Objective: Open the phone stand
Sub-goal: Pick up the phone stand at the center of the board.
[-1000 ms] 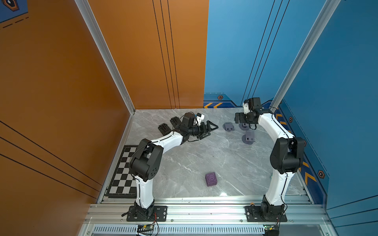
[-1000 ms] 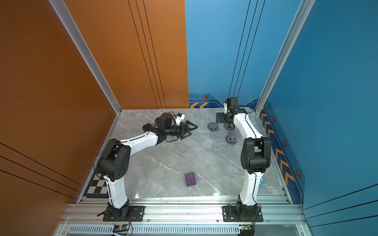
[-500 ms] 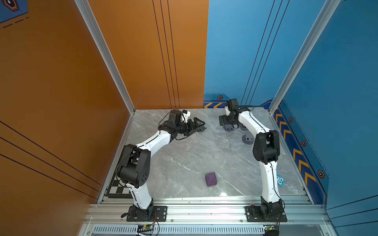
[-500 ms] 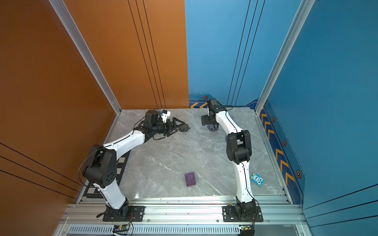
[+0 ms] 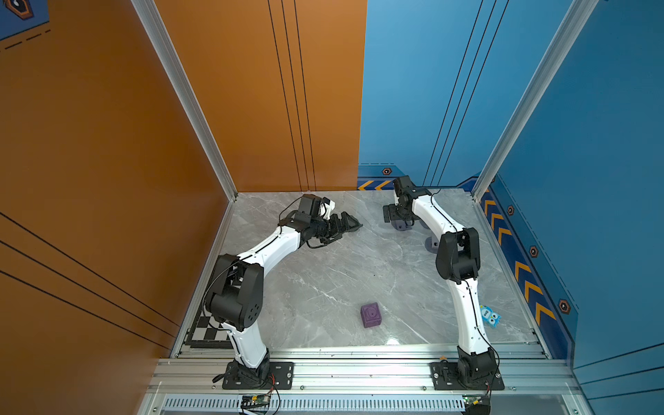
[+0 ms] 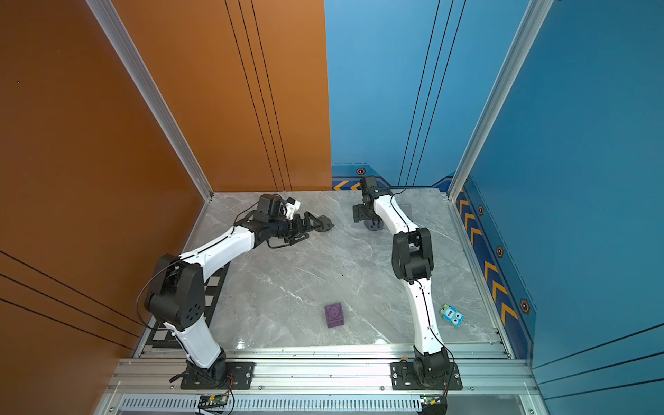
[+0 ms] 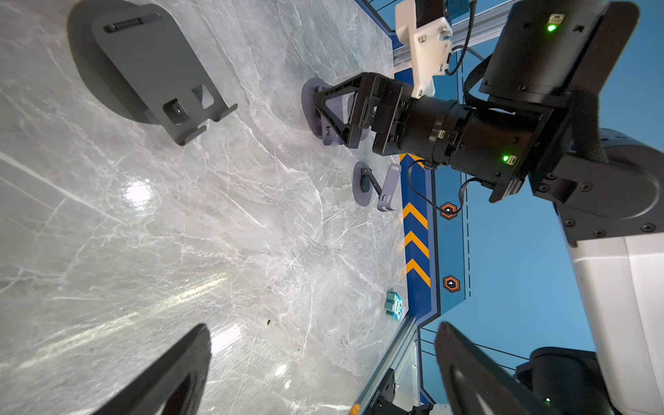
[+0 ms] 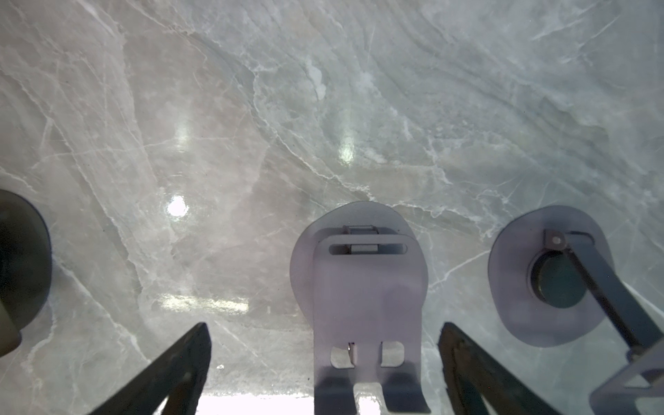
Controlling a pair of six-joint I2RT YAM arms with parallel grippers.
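My left gripper needs the lavender phone stand's base free to open it. So my right gripper should next grip both side edges of the stand's plate.
A folded lavender phone stand (image 8: 366, 298) lies flat on the marble floor at the back, also seen in both top views (image 5: 403, 226) (image 6: 374, 227). My right gripper (image 8: 325, 325) hangs over it, open. One finger stands on each side of its plate, clear of it. A folded dark grey stand (image 7: 143, 72) lies ahead of my left gripper (image 7: 323, 327), which is open and empty well above the floor. In the top views the left gripper (image 5: 350, 223) (image 6: 321, 224) points right, towards the right gripper (image 5: 399, 220) (image 6: 372, 221).
An opened lavender stand (image 8: 553, 276) (image 5: 431, 245) stands close beside the folded one. A purple cube (image 5: 370, 315) sits near the front, a blue owl toy (image 5: 490, 316) by the right arm's base, and a checkerboard (image 5: 210, 330) at the front left. Walls close the back and sides.
The right gripper has swung left from the back right corner to above the folded lavender stand. The left gripper has drawn back slightly and its elbow has swung left. Both have stayed open.
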